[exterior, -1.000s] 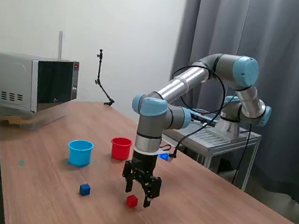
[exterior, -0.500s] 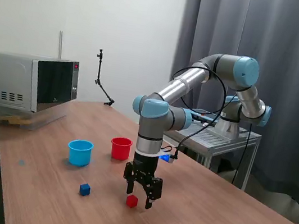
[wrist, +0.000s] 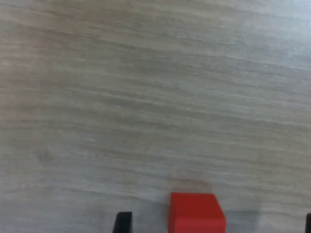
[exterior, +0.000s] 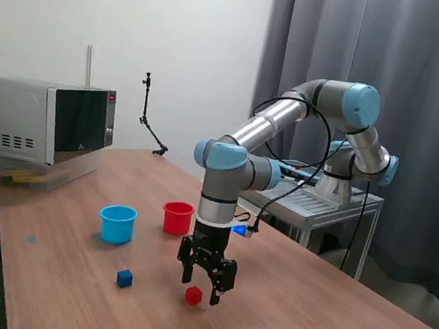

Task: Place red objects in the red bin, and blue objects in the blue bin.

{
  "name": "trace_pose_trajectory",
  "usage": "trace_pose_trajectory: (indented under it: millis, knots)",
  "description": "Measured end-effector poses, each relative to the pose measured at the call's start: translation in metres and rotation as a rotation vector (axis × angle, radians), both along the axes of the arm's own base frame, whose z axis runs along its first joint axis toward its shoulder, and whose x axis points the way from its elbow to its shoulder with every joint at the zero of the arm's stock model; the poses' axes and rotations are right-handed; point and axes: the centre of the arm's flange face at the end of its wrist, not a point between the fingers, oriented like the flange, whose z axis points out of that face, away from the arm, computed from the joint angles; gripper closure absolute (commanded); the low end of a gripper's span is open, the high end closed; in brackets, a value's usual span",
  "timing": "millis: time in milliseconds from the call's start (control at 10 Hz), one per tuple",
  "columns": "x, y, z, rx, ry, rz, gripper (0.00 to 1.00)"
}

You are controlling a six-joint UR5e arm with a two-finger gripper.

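Observation:
The robot's gripper should next drop the small red cube (exterior: pixel 194 296) into the red bin (exterior: pixel 178 217), so it should grab the cube by its opposite sides.
A small red cube (exterior: pixel 194 296) lies on the wooden table (exterior: pixel 321 314), and my gripper (exterior: pixel 200 290) hangs open just over it, fingers straddling it without touching. In the wrist view the red cube (wrist: pixel 197 212) sits on the wood between the two dark fingertips (wrist: pixel 122 222), nearer one of them. A small dark blue cube (exterior: pixel 124 278) rests on the table to the exterior view's left of the gripper. Behind them stand the light blue cup (exterior: pixel 117 223), the blue bin, and the red cup (exterior: pixel 178 217), the red bin, both upright.
A microwave (exterior: pixel 43 120) stands at the table's far corner on the exterior view's left, with a thin black stand (exterior: pixel 146 124) to the right of it. The arm's base sits on a metal cart (exterior: pixel 326 202) beyond the table's far edge.
The gripper has shifted very slightly, first toward the exterior view's right, then back left and a little up. It stays open. The cubes and cups have not moved.

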Motion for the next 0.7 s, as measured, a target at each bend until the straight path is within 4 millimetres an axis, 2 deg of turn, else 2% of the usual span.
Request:
trace_pose_trajectory:
  millis: [700]
  knots:
    - [-0.0065, -0.0040, -0.0082, -0.009, 0.006, 0.006, 0.00]
